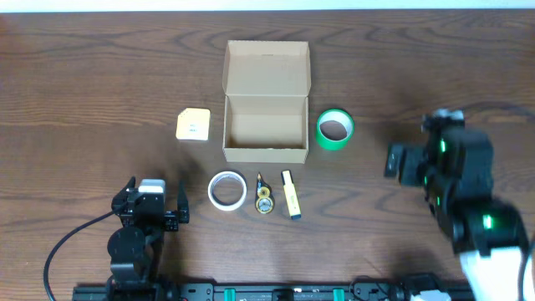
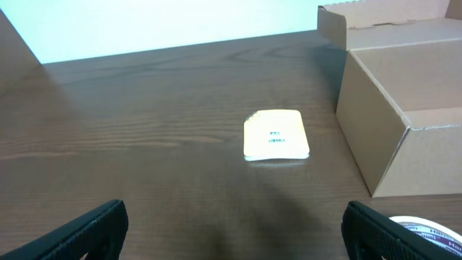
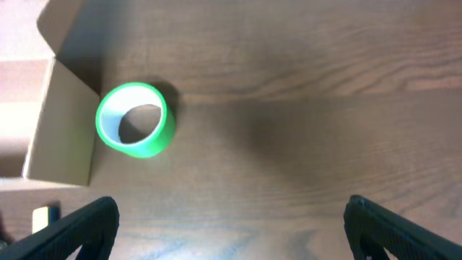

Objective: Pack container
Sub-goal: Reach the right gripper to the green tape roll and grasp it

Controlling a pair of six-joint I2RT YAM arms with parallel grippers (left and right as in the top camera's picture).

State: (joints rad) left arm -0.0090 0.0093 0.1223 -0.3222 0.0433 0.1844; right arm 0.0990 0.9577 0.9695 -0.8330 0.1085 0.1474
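Note:
I will grab the green tape roll (image 1: 334, 129) with my right gripper by the side of its ring away from the box. The roll's opposite side then stays free to go into the box.
The tan cardboard box (image 1: 266, 125) stands open and empty at the table's middle, its flap lid laid back. It also shows in the left wrist view (image 2: 404, 108) and at the left edge of the right wrist view (image 3: 58, 123). A green tape roll (image 1: 334, 129) lies right of it, seen too in the right wrist view (image 3: 135, 120). A white tape roll (image 1: 226, 189), a small round gold item (image 1: 264, 201) and a yellow marker (image 1: 290, 193) lie in front of the box. My left gripper (image 1: 153, 203) is open and empty at the front left. My right gripper (image 1: 393, 160) is open and empty, right of the green roll.
A small yellow square pad (image 1: 193, 125) lies left of the box, ahead of the left gripper in the left wrist view (image 2: 276, 135). A black cable (image 1: 67, 247) runs from the left arm. A rail (image 1: 267, 293) lines the table's front edge.

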